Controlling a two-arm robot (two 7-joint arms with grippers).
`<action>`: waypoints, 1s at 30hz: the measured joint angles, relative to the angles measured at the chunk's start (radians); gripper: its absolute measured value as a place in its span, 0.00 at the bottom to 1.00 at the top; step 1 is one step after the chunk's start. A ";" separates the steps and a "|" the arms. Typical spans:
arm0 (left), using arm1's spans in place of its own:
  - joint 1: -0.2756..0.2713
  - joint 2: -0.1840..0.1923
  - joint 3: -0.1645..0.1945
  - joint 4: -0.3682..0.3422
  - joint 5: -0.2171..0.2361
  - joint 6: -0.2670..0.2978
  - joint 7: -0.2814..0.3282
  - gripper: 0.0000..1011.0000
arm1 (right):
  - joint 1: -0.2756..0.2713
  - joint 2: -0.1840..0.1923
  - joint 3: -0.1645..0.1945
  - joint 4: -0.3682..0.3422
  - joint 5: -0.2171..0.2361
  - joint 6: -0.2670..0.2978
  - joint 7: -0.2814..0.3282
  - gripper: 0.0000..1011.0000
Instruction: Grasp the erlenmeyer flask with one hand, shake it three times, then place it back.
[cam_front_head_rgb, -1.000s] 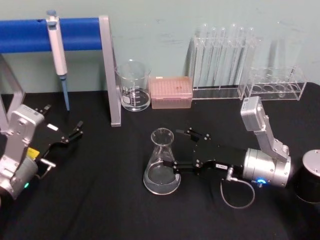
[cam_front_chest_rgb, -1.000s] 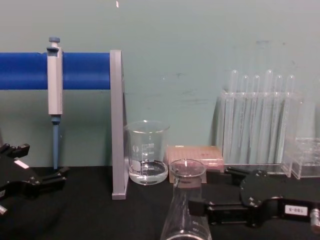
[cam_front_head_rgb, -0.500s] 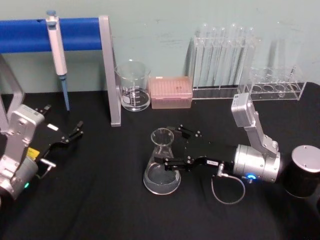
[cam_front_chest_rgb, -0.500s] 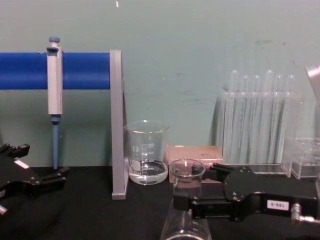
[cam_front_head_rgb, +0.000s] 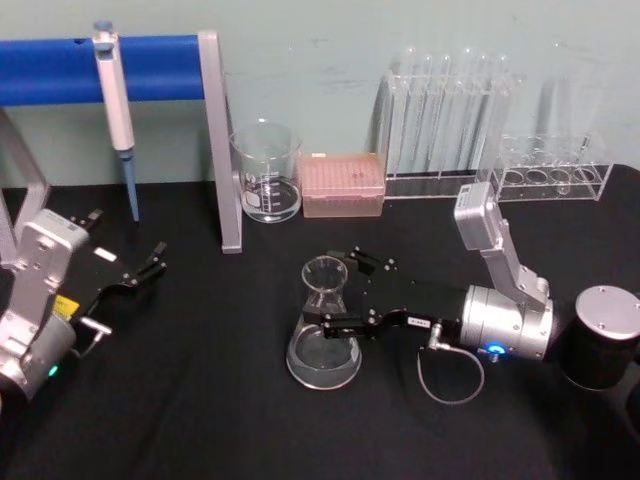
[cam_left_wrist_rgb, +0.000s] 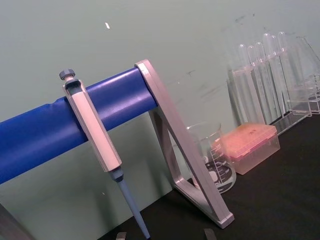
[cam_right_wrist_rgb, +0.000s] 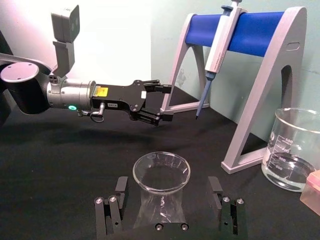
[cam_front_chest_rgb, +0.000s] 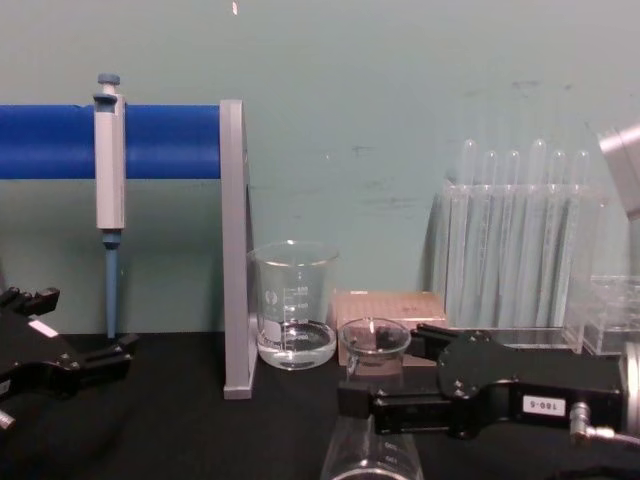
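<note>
The sides of the erlenmeyer flask (cam_front_chest_rgb: 372, 446) slant outward to its wide base, so my right gripper should hold the flask's straight, narrow neck (cam_front_chest_rgb: 375, 372) next.
The erlenmeyer flask (cam_front_head_rgb: 323, 335) stands upright on the black table, with a little clear liquid in its wide base. My right gripper (cam_front_head_rgb: 325, 290) has come in from the right and is open. One finger lies on each side of the flask neck (cam_right_wrist_rgb: 161, 180), and a gap shows at both fingers (cam_right_wrist_rgb: 214, 186). In the chest view the flask rim (cam_front_chest_rgb: 374, 340) rises just above the right gripper (cam_front_chest_rgb: 385, 372). At the table's left side my left gripper (cam_front_head_rgb: 148, 266) is parked, open and holding nothing.
A glass beaker (cam_front_head_rgb: 266, 172), a pink tip box (cam_front_head_rgb: 342, 184) and a rack of test tubes (cam_front_head_rgb: 445, 120) line the back. A pipette (cam_front_head_rgb: 114, 90) hangs on the blue stand (cam_front_head_rgb: 219, 140). The silver-topped black cylinder (cam_front_head_rgb: 600, 340) at the right is part of my right arm.
My right gripper has slid left along the table, so its open fingers now lie on either side of the flask neck. The flask and the left arm have not moved.
</note>
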 joint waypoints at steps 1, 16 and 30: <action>0.000 0.000 0.000 0.000 0.000 0.000 0.000 0.99 | 0.001 0.000 -0.001 0.000 -0.001 0.000 0.001 0.99; 0.000 0.000 0.000 0.000 0.000 0.000 0.000 0.99 | 0.007 0.003 -0.011 0.007 -0.003 0.000 0.013 0.99; 0.000 0.000 0.000 0.000 0.000 0.000 0.000 0.99 | 0.010 -0.002 -0.009 0.011 -0.011 -0.003 -0.005 0.99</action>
